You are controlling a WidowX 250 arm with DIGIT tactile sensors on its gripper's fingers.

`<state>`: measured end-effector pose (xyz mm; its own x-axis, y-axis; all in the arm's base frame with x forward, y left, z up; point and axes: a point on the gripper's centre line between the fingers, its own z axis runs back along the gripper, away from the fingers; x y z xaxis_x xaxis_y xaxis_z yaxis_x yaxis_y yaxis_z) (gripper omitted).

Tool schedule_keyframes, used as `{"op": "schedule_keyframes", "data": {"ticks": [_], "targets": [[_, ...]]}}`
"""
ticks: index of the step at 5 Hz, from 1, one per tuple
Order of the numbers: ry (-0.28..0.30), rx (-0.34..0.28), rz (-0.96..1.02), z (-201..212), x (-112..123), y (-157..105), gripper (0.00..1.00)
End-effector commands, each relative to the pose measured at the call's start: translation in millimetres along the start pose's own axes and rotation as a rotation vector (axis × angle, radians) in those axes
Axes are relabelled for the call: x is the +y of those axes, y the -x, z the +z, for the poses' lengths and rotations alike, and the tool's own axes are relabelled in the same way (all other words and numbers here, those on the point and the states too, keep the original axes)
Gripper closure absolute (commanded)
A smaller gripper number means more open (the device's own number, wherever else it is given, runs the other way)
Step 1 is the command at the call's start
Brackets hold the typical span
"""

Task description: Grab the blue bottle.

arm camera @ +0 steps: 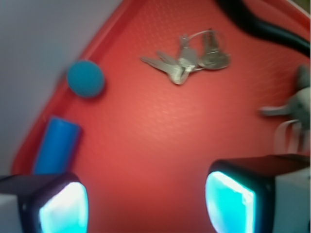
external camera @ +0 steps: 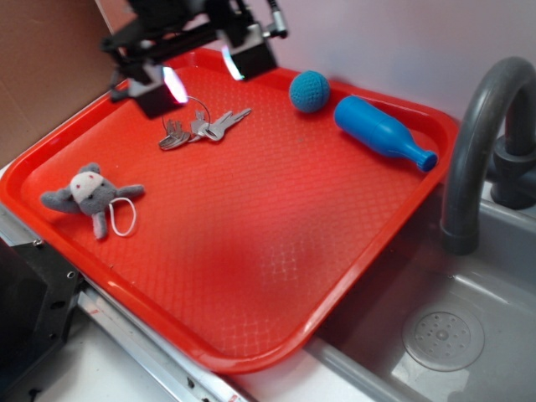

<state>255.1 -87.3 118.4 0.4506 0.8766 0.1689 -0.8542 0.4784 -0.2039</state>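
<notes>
The long blue bottle thins to a narrow neck (external camera: 419,156) at one end, so my gripper should grab it around its thick body (external camera: 376,132) next.
The blue bottle (external camera: 381,132) lies on its side at the back right of the red tray (external camera: 276,276), neck pointing right. In the wrist view only its fat end (arm camera: 57,145) shows at the left, partly behind the left finger. My gripper (external camera: 203,71) hangs open and empty above the tray's back left, over the keys and well left of the bottle. In the wrist view the gripper (arm camera: 146,199) shows two glowing pads wide apart with bare tray between them.
A teal crocheted ball (external camera: 309,90) sits just left of the bottle, and shows in the wrist view (arm camera: 85,78). A bunch of keys (external camera: 197,128) lies under the gripper. A grey plush mouse (external camera: 90,195) lies at the tray's left. A grey faucet (external camera: 477,142) and sink (external camera: 435,335) stand to the right.
</notes>
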Motion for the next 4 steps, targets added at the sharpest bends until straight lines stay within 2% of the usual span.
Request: {"op": "schedule_keyframes", "data": {"ticks": [1,2,3,4], "targets": [[0.054,-0.066,0.113,-28,-56,-27,0.0],[0.038,-0.088,0.119,-43,-74,-32,0.0],[0.01,-0.069,0.129,-60,-83,-39,0.0],[-0.031,-0.04,0.1,-81,-90,-31,0.0]]}}
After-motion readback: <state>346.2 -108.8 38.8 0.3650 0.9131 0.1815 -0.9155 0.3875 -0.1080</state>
